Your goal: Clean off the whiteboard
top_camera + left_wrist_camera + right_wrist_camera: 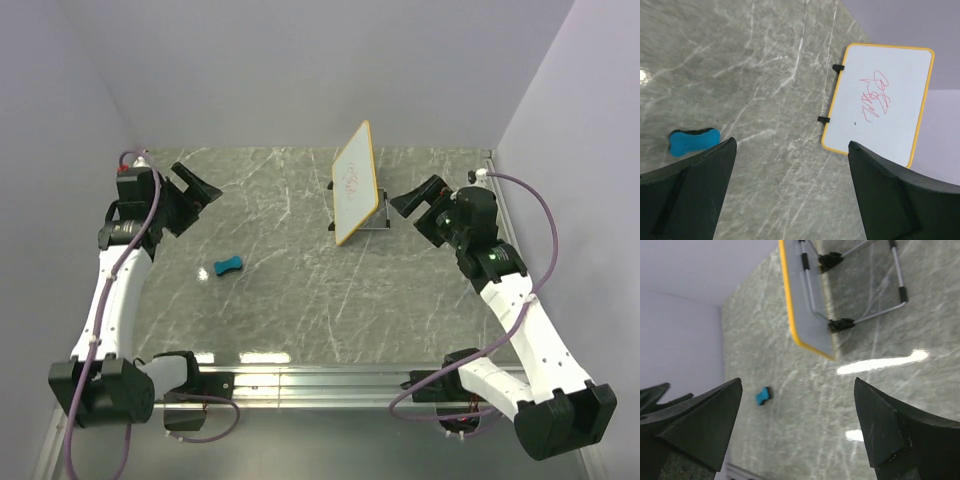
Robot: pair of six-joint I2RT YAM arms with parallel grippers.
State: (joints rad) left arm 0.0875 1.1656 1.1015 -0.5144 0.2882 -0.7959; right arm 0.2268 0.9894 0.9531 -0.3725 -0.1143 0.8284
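Next, my left gripper grips the blue bone-shaped eraser across its narrow middle (228, 265), which leaves its black bottom free to erase the whiteboard (355, 183).
The whiteboard (355, 183) stands tilted on silver easel legs at the back middle of the table, its yellow rim showing. The left wrist view shows its face (880, 102) with red scribbles. The right wrist view shows its back (807, 305) and metal legs. A blue bone-shaped eraser (228, 266) lies on the table to the left; it also shows in the left wrist view (693, 141) and the right wrist view (763, 396). My left gripper (205, 190) is open and empty, above the table's back left. My right gripper (410, 200) is open and empty, just right of the board.
The grey marble table (300, 290) is walled in by pale panels at the back and sides. A metal rail (300, 380) runs along the near edge between the arm bases.
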